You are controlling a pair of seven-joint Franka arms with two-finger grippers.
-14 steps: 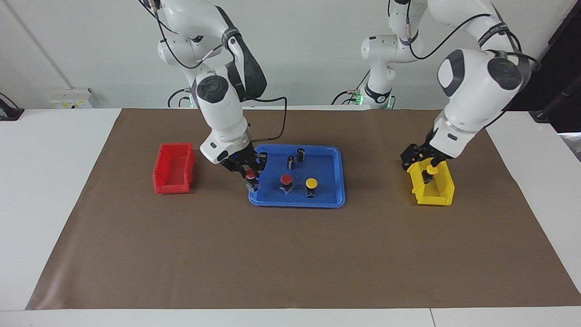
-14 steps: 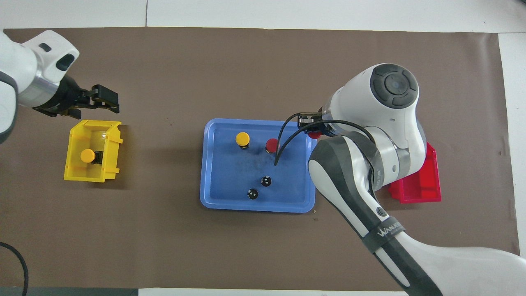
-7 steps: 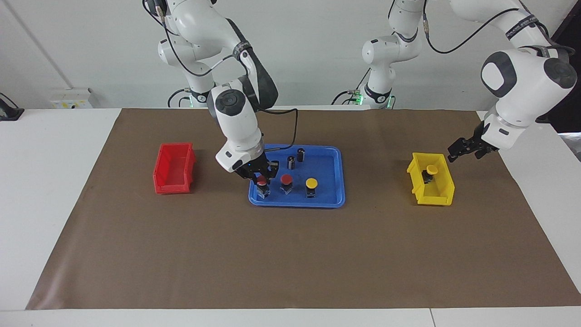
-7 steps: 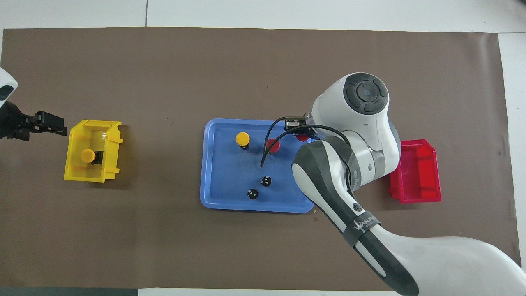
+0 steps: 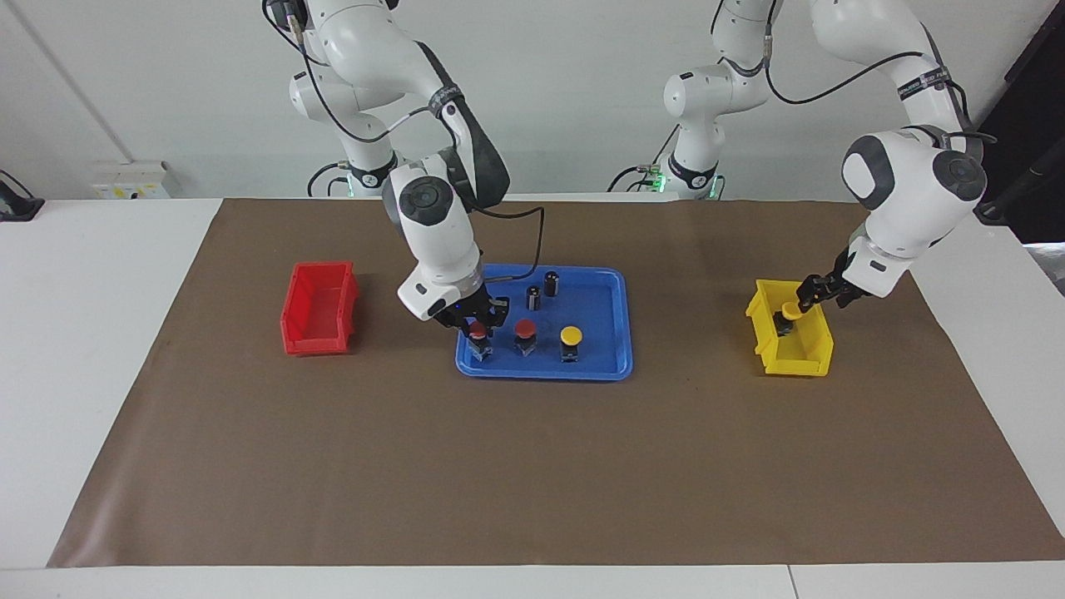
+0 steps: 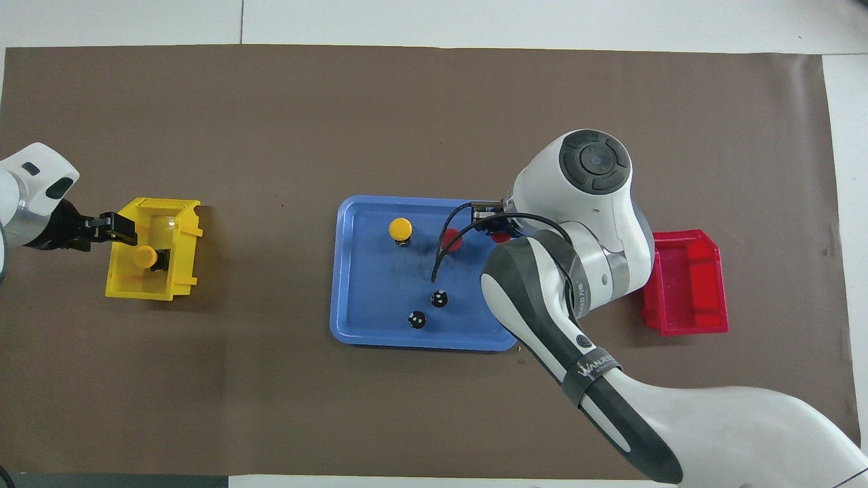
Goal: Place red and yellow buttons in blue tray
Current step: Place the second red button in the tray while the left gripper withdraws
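Observation:
My right gripper needs to open now, because the second red button (image 6: 500,237) is inside the blue tray's rim, over the blue tray's bottom.
The blue tray (image 5: 545,373) (image 6: 352,271) holds one red button (image 5: 524,329) (image 6: 450,238) and one yellow button (image 5: 571,335) (image 6: 400,229). My right gripper (image 5: 479,319) (image 6: 496,229) is down in the tray at the end toward the right arm, shut on a second red button (image 5: 478,331) (image 6: 502,236) whose base is at the tray floor. The second yellow button (image 5: 789,313) (image 6: 144,256) lies in the yellow bin (image 5: 795,358) (image 6: 152,290). My left gripper (image 5: 805,298) (image 6: 125,229) is open and empty, just over that bin's rim, close to that button.
Two small dark cylinders (image 5: 533,297) (image 5: 551,283) stand in the tray nearer the robots; they also show in the overhead view (image 6: 439,298) (image 6: 417,319). A red bin (image 5: 320,309) (image 6: 685,291) with nothing visible in it sits beside the tray toward the right arm's end. Brown paper covers the table.
My right gripper carried the red button from the tray's rim into the tray and lowered it. My left gripper swung away from the yellow bin, then came back over its rim.

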